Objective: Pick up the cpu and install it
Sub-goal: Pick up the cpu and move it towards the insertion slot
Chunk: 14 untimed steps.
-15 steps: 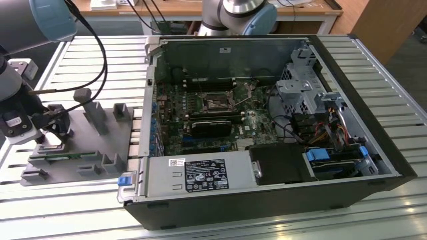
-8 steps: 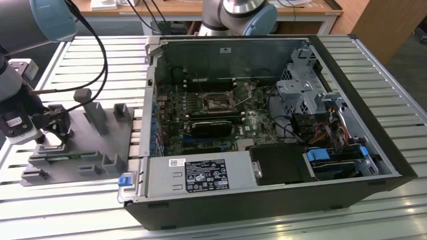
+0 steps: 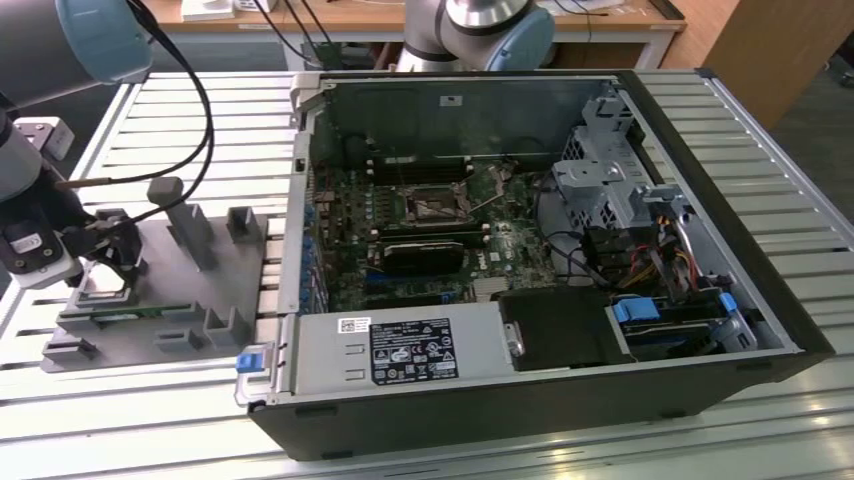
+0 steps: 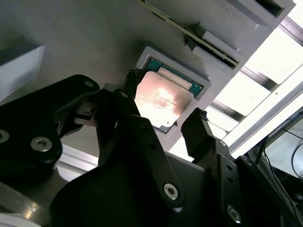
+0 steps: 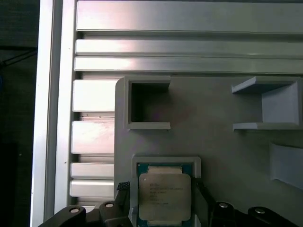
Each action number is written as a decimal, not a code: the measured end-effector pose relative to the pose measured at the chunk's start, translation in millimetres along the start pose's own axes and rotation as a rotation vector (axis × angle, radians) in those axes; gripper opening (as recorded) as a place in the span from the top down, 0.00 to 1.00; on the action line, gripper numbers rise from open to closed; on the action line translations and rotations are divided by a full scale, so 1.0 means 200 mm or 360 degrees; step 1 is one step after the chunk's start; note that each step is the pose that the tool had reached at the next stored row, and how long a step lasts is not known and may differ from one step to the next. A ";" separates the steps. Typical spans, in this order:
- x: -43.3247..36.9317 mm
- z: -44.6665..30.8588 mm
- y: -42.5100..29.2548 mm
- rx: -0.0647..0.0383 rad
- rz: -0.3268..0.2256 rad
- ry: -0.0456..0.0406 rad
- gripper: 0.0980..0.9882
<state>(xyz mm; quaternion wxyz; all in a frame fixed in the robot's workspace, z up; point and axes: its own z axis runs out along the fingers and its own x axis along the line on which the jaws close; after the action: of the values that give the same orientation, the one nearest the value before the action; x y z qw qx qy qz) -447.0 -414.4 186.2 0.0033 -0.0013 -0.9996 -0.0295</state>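
I will grab the cpu next by its opposite side edges. The pocket's sides fit tightly around the cpu's ends and leave gaps halfway along the cpu's sides.
The cpu, a thin square chip with a silvery metal top and green rim, lies flat in a shallow square pocket of the grey fixture tray. In both wrist views my gripper hangs just above it, open, with one black finger on each side of the pocket's frame. The second wrist view shows the cpu glaring under light between the fingertips of the gripper. In the exterior view the gripper stands over the tray at that view's left. The black-framed socket sits on the motherboard inside the open computer case.
Upright pegs and box-shaped holders rise from the tray near the gripper. The open case lies on a slatted metal table, with a power supply at its near side. Cables hang from the arm.
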 end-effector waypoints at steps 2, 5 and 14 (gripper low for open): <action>0.000 0.004 0.000 0.0000 -0.0001 0.0000 0.38; 0.000 0.009 0.000 0.0000 -0.0001 0.0000 0.40; -0.003 -0.019 0.001 0.0000 -0.0001 0.0000 0.50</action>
<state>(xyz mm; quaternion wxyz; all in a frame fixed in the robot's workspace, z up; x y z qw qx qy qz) -446.4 -414.4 189.9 0.0033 -0.0010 -0.9996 -0.0296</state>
